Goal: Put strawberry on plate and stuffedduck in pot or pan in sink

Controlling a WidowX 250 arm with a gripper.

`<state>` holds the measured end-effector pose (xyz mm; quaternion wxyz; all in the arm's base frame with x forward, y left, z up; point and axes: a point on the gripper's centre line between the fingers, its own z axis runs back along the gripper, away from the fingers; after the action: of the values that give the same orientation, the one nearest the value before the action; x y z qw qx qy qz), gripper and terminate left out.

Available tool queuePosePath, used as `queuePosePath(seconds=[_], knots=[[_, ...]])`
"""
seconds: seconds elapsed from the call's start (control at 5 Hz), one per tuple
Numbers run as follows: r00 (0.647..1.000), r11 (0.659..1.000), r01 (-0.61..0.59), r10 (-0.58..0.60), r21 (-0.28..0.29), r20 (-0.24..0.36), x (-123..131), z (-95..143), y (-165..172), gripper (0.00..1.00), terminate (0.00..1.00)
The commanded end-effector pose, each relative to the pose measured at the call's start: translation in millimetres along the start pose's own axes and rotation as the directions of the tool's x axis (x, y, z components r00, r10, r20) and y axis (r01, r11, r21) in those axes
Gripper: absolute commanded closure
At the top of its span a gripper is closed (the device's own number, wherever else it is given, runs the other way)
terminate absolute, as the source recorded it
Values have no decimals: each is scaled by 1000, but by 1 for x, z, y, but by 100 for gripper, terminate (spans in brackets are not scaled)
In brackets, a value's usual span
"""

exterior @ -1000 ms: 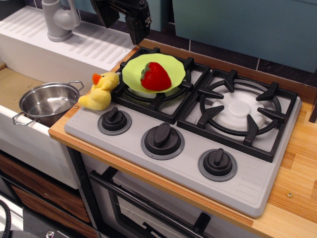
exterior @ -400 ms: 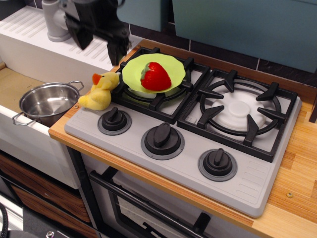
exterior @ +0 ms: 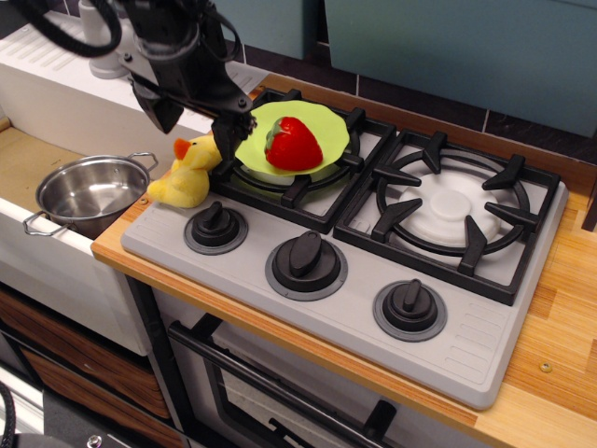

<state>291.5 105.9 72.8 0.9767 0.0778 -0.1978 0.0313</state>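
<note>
The yellow stuffedduck needs to go in the pot (exterior: 89, 193) in the sink, so my gripper needs to grab it by its head (exterior: 200, 152) next.
The red strawberry (exterior: 293, 144) lies on the lime-green plate (exterior: 322, 121), which rests on the back left burner. The yellow stuffedduck (exterior: 185, 175) sits at the stove's left edge, beside the burner. The steel pot (exterior: 89, 193) stands empty in the sink (exterior: 23, 163) to the left. My black gripper (exterior: 198, 126) is open just above the duck, one finger (exterior: 232, 135) at the plate's left rim and the other on the sink side.
A grey faucet (exterior: 101, 42) and the ribbed white drainboard (exterior: 177, 84) lie behind the sink. The stove has a second burner (exterior: 452, 210) at right and three black knobs (exterior: 306, 254) along the front. Wooden counter surrounds it.
My gripper has moved left and down, from behind the plate to just above the duck. The duck, strawberry, plate and pot have not moved.
</note>
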Motion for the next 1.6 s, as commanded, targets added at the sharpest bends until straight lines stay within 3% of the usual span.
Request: queuePosePath(seconds=[0.0,0.2,0.8,1.2,1.4], knots=[[996,999,15,-18,36,88,14,-6,21,0,0],[993,998,23,-30,59,114,15,-12,30,0,0],[991,999,-29,26,20,133,4,-41,17,0,0],[993,998,-69,69,-2,99,-9,-51,5,0,0],[993,995,-101,100,10,69,-15,-42,2,100,0]])
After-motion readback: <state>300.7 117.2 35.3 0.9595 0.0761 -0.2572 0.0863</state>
